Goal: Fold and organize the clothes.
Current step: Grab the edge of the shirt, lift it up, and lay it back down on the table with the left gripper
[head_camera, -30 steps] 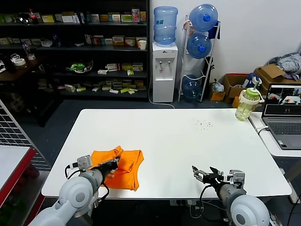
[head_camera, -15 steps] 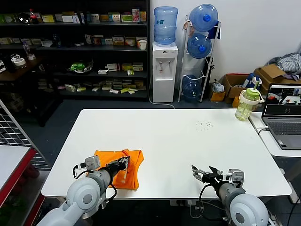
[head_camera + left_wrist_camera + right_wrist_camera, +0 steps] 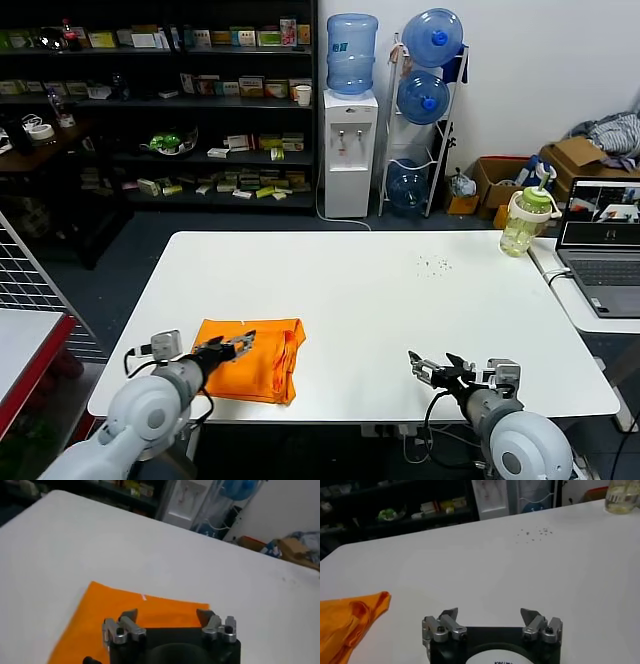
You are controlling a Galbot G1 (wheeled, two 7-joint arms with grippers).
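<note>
The folded orange T-shirt on the white table needs to be straightened and organized, so my left gripper will next grab the shirt by its left edge (image 3: 208, 324) (image 3: 94, 586).
The orange T-shirt (image 3: 255, 358) lies folded into a flat rectangle on the white table (image 3: 380, 300), near its front left edge. No lettering shows. My left gripper (image 3: 238, 343) is open and empty, just above the shirt's near left part; in the left wrist view the gripper (image 3: 168, 615) hovers over the orange cloth (image 3: 110, 615). My right gripper (image 3: 432, 368) is open and empty, low over the table's front right. In the right wrist view that gripper (image 3: 490, 614) faces bare table, with the shirt (image 3: 347, 622) off to one side.
A green-lidded bottle (image 3: 526, 222) stands at the table's far right corner, beside a laptop (image 3: 600, 245) on a side desk. Small dark specks (image 3: 434, 265) dot the table. A wire rack (image 3: 25, 290) stands at the left. Shelves and a water dispenser (image 3: 350, 130) stand behind.
My left gripper has let go of the shirt and drawn back to the left. The raised fold has dropped, and the shirt now lies as a flat rectangle. The right arm has not moved.
</note>
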